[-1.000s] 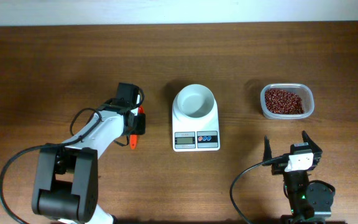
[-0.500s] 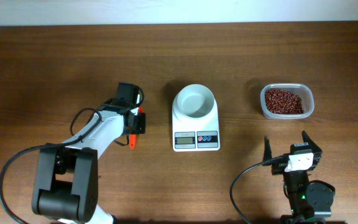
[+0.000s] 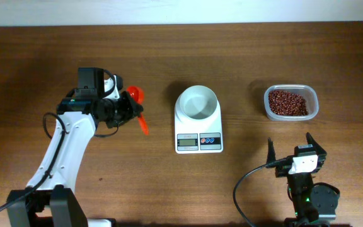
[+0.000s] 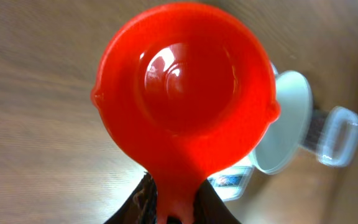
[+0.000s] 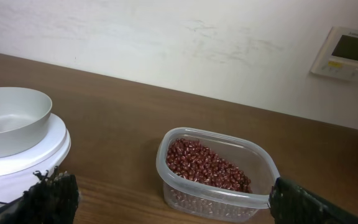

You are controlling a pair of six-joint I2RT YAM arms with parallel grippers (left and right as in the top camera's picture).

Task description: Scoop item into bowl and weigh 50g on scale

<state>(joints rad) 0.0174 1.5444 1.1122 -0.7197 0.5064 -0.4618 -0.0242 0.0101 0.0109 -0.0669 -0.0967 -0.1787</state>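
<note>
The right gripper grabs the red scoop by its handle's loose end (image 3: 144, 127) next. That leaves the scoop's cup free to scoop beans.
My left gripper (image 3: 123, 111) is shut on the handle of a red scoop (image 3: 135, 96), held above the table to the left of the scale. In the left wrist view the empty scoop (image 4: 185, 87) fills the frame, its handle pinched between the jaws of my left gripper (image 4: 176, 214). The white bowl (image 3: 197, 102) stands empty on the white scale (image 3: 198, 142). The beans (image 3: 287, 102) lie in a clear tub (image 3: 314, 106) at the right. My right gripper (image 3: 290, 149) stands open near the front edge, empty, facing the beans (image 5: 204, 165).
The right wrist view shows the bowl (image 5: 8, 118) on the scale (image 5: 39, 152) at the left and a white wall behind the table. Beyond the scoop, the left wrist view shows the bowl (image 4: 284, 124) and tub (image 4: 339, 134).
My left gripper has closed on the red scoop and lifted it off the table, and the arm has swung back and to the left. The right arm has not moved.
</note>
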